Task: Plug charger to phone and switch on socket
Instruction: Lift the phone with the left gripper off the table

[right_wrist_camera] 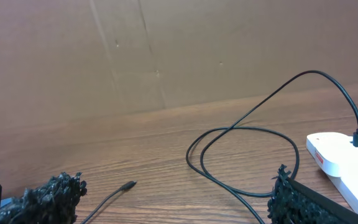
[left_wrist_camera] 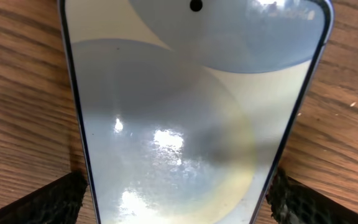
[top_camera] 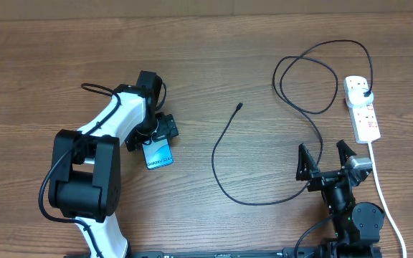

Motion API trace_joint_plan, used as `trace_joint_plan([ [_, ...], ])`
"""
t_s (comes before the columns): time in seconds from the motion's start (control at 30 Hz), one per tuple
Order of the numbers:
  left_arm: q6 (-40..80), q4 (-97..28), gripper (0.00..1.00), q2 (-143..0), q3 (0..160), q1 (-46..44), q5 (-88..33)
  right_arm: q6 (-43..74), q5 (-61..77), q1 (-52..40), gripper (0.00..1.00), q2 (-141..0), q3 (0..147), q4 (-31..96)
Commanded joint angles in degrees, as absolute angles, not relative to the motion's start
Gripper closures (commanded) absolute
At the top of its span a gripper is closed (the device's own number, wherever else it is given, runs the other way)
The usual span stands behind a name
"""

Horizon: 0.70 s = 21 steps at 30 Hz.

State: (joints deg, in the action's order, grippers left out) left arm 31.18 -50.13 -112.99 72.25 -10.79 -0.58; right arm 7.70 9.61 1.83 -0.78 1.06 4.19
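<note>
My left gripper has the phone (top_camera: pixel 159 155) (left_wrist_camera: pixel 178 202) between its fingers by the phone's long edges, so it should close now. Closing now would hold the phone.
The phone (top_camera: pixel 159 155), with a light blue screen, lies flat on the table left of centre and fills the left wrist view (left_wrist_camera: pixel 191 112). My left gripper (top_camera: pixel 162 133) is open, with a finger on either side of the phone (left_wrist_camera: pixel 178 202). The black charger cable (top_camera: pixel 214 154) loops across the table. Its connector tip (top_camera: pixel 239 107) lies free and also shows in the right wrist view (right_wrist_camera: pixel 128 185). Its plug (top_camera: pixel 365 93) sits in the white socket strip (top_camera: pixel 366 120). My right gripper (top_camera: pixel 326 159) is open and empty at the front right, well short of the tip (right_wrist_camera: pixel 169 208).
The strip's thick white cord (top_camera: pixel 380 183) runs toward the front edge beside the right arm. Cable loops (right_wrist_camera: pixel 241 155) lie beyond my right gripper, left of the strip (right_wrist_camera: pixel 344 158). A brown cardboard wall (right_wrist_camera: pixel 135 56) stands behind the table.
</note>
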Motion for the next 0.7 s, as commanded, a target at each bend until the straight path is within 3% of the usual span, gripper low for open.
trace_joint_plan([
  [0.0, 30.0, -49.0, 0.04, -116.9, 69.5, -10.4, -1.6, 7.6, 9.1, 1.6, 0.00, -0.2, 0.4, 4.0],
  [0.37, 30.1, -48.9, 0.25, -116.9, 69.5, -10.4, -1.5, 7.6, 9.1, 1.6, 0.00, -0.2, 0.4, 4.0],
  [0.67, 30.4, -48.4, 0.24, -116.9, 69.8, -10.4, -1.9, 7.6, 9.1, 1.6, 0.00, -0.2, 0.4, 4.0],
])
